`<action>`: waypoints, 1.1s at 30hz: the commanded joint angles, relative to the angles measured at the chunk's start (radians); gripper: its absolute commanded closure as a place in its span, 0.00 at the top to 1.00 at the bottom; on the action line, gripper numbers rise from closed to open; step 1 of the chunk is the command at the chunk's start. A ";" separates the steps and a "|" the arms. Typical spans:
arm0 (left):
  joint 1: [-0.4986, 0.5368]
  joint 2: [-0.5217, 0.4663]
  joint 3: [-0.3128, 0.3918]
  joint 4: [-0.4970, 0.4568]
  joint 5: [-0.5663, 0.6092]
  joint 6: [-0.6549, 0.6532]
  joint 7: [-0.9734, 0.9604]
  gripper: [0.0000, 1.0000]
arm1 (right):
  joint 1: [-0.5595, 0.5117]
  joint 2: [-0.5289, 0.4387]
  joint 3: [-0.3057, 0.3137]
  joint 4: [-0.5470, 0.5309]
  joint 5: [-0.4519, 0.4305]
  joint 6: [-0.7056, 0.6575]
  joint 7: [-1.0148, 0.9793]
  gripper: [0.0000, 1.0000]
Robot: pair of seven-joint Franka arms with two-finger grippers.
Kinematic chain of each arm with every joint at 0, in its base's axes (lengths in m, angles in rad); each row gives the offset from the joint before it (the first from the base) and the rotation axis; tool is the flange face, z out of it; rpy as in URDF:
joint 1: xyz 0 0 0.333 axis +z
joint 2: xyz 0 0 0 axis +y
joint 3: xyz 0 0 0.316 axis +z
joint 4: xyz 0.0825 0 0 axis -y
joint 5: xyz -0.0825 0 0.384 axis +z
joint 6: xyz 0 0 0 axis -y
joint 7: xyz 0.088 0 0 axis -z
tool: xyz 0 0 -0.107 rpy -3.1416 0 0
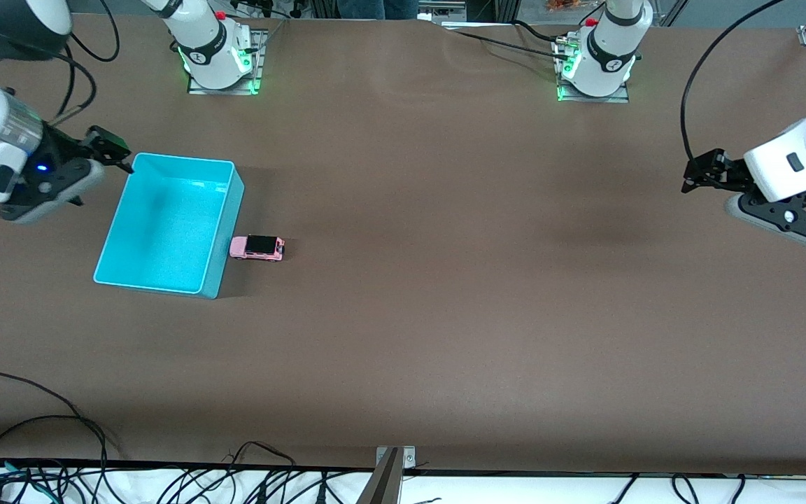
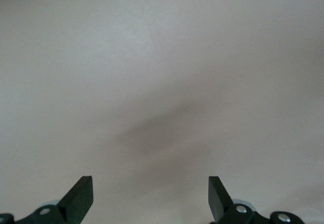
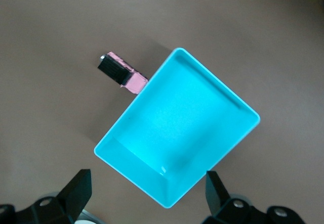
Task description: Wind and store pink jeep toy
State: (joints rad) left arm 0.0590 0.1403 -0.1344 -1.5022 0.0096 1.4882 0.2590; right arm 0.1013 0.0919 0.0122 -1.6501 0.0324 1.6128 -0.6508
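I should grab the pink jeep toy with my right gripper next, by its black-roofed cabin body (image 1: pixel 259 246) (image 3: pixel 115 69). Then I can store it in the cyan bin.
The pink jeep toy (image 1: pixel 257 247) (image 3: pixel 124 75), with its black roof panel up, stands on the brown table. It is right beside the long wall of the cyan bin (image 1: pixel 224 238) (image 3: pixel 182 128) that faces the left arm's end. Nothing lies in the bin. My right gripper (image 1: pixel 117 154) (image 3: pixel 148 178) hangs open and holds nothing, at the bin's back left corner. My left gripper (image 1: pixel 690 176) (image 2: pixel 150 181) is open and holds nothing too; it waits above bare table at the left arm's end, well away from the toy.
The two arm bases (image 1: pixel 220 56) (image 1: pixel 595 66) stand at the table edge farthest from the front camera. Loose black cables (image 1: pixel 60 448) and a metal bracket (image 1: pixel 392 465) lie along the edge nearest it.
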 commanded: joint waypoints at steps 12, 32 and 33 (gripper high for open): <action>-0.096 -0.223 0.104 -0.266 0.018 0.202 -0.046 1.00 | 0.107 0.218 0.000 -0.071 0.077 0.157 -0.547 1.00; -0.085 -0.212 0.105 -0.224 -0.025 0.135 -0.037 1.00 | 0.222 0.236 0.002 -0.500 0.014 0.805 -0.552 1.00; -0.085 -0.211 0.105 -0.224 -0.025 0.136 -0.038 1.00 | 0.222 0.245 0.002 -0.508 0.014 0.821 -0.552 1.00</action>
State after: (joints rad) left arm -0.0252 -0.0629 -0.0325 -1.7255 0.0006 1.6346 0.2232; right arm 0.3166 0.3486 0.0196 -2.0581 0.0615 2.3115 -1.1854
